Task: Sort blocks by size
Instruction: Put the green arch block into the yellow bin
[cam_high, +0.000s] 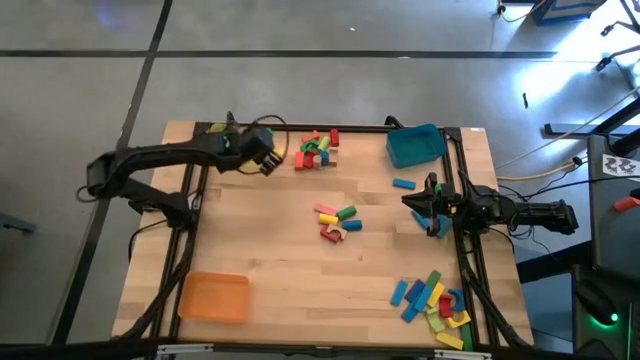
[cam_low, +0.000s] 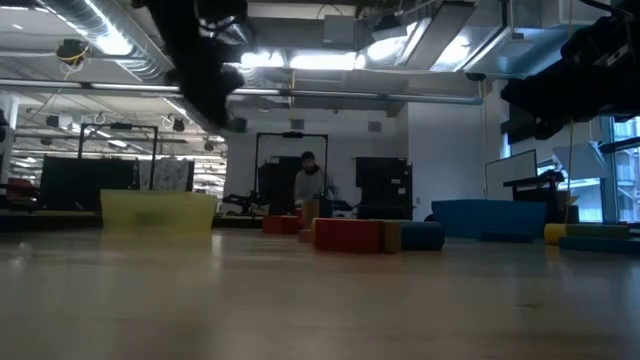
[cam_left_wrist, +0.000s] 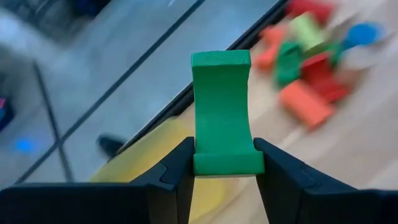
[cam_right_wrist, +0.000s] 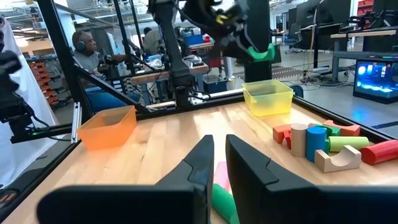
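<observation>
The green block's loose end points past the yellow tray's rim in the left wrist view. My left gripper should keep hold of the block for now and first move about 7 cm down and about 7 cm across, over the tray, before it lets go.
My left gripper (cam_high: 268, 160) is at the table's far left, raised over a yellow tray (cam_right_wrist: 268, 98). It is shut on a green arch-shaped block (cam_left_wrist: 221, 112), which also shows in the right wrist view (cam_right_wrist: 260, 53). My right gripper (cam_high: 415, 203) waits at the table's right edge, its fingers nearly together and empty (cam_right_wrist: 219, 149). Blocks lie in four groups on the table: one at the far middle (cam_high: 318, 148), one in the centre (cam_high: 338, 222), one at the near right (cam_high: 432, 300) and one by my right gripper. My left gripper pinches one end of the green block (cam_left_wrist: 224, 163) between its two fingers. The rest of the block sticks out past the fingertips. The block is lifted clear, above the yellow tray (cam_left_wrist: 155, 155).
A blue tray (cam_high: 415, 145) stands at the far right and an orange tray (cam_high: 213, 297) at the near left. Several blocks, some of them blue, lie near my right gripper. A person sits beyond the table (cam_right_wrist: 87, 46). Bare wood lies between the groups.
</observation>
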